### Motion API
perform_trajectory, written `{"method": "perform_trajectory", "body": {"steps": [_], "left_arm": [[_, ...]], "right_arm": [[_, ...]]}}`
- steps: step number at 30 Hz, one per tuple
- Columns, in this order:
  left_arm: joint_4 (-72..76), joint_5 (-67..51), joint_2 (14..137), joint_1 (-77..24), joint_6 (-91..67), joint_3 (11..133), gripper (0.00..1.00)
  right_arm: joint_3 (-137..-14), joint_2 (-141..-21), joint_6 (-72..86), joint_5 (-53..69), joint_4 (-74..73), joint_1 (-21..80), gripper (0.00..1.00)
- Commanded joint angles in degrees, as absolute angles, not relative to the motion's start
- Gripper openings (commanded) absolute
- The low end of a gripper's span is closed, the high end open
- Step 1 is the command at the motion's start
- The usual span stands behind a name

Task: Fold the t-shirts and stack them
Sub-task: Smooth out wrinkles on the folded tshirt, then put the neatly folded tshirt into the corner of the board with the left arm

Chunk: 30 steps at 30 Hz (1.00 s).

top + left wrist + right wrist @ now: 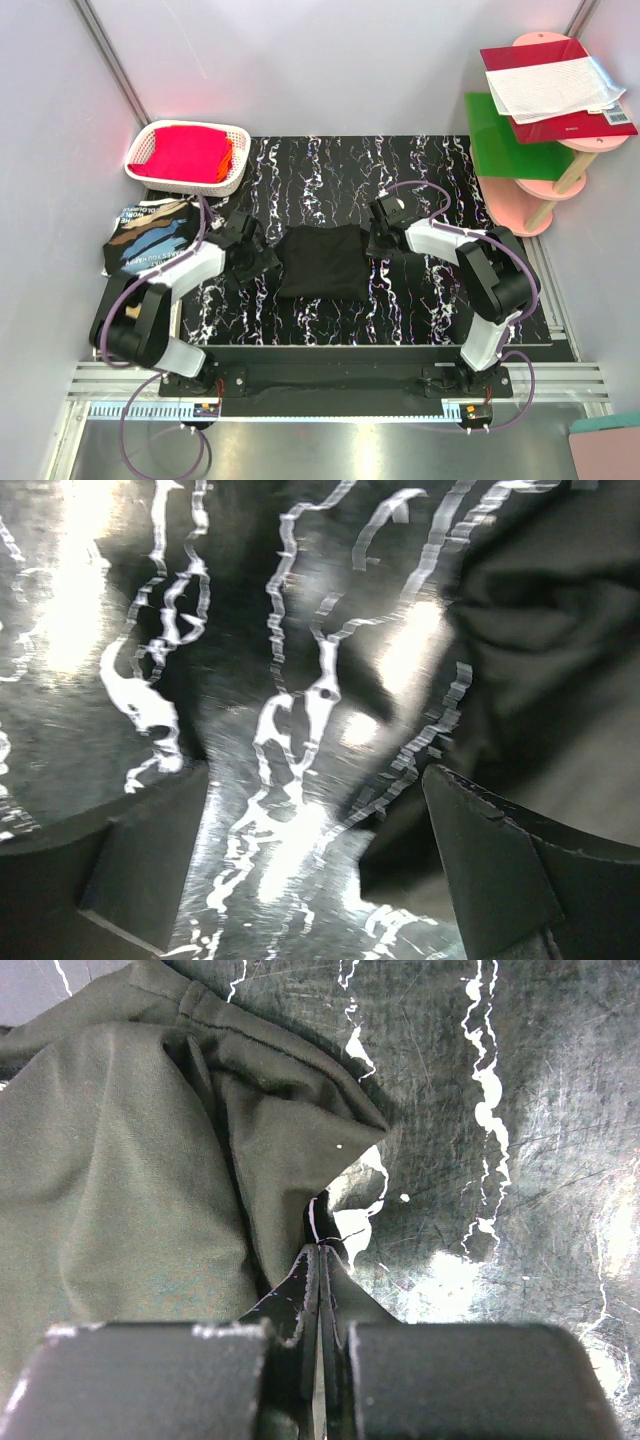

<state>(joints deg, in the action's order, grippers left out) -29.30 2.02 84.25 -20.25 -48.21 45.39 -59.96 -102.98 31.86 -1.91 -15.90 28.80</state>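
Observation:
The left gripper grabs the folded black t-shirt point(322, 262) by its edge facing the printed t-shirt next. Then it carries it over to stack it.
A folded black t-shirt point(322, 262) lies as a dark rectangle in the middle of the black marbled mat point(330, 170). A second t-shirt point(150, 240), its blue and tan print facing up, lies folded off the mat's left edge. My left gripper point(262, 258) stands open just left of the folded shirt. In the left wrist view the left gripper point(320, 850) has mat and a corner of the shirt's cloth between its open fingers, and the rest of the shirt's cloth point(540, 630) is to the right. My right gripper point(378, 245) is at the shirt's right edge. In the right wrist view the right gripper point(320, 1250) is shut beside the cloth point(130, 1180), with nothing visibly pinched.
A white basket point(188, 155) holding red and orange cloth stands at the mat's back left corner. A pink and green shelf stand point(530, 150) with a red book and papers point(555, 85) is at the back right. Grey walls close in both sides.

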Motion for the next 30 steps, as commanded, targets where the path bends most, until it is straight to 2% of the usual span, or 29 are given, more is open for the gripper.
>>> {"method": "perform_trajectory", "body": {"steps": [1,7,17,30], "left_arm": [[-17.94,-2.46,74.54,-19.07,-50.62,42.63,0.93],[-16.35,-3.58,69.34,-17.93,-50.01,42.97,0.94],[-14.16,-14.32,86.73,-17.67,-48.16,49.13,0.94],[-9.14,-19.51,94.21,-18.46,-47.73,47.46,0.92]], "right_arm": [[-59.33,-102.22,30.76,-2.02,-17.31,28.65,0.00],[-59.41,-103.36,30.94,-1.23,-17.23,28.65,0.00],[-59.50,-103.97,30.94,-1.14,-17.14,28.65,0.00],[-59.15,-105.12,31.03,-0.79,-16.96,28.65,0.00]]}}
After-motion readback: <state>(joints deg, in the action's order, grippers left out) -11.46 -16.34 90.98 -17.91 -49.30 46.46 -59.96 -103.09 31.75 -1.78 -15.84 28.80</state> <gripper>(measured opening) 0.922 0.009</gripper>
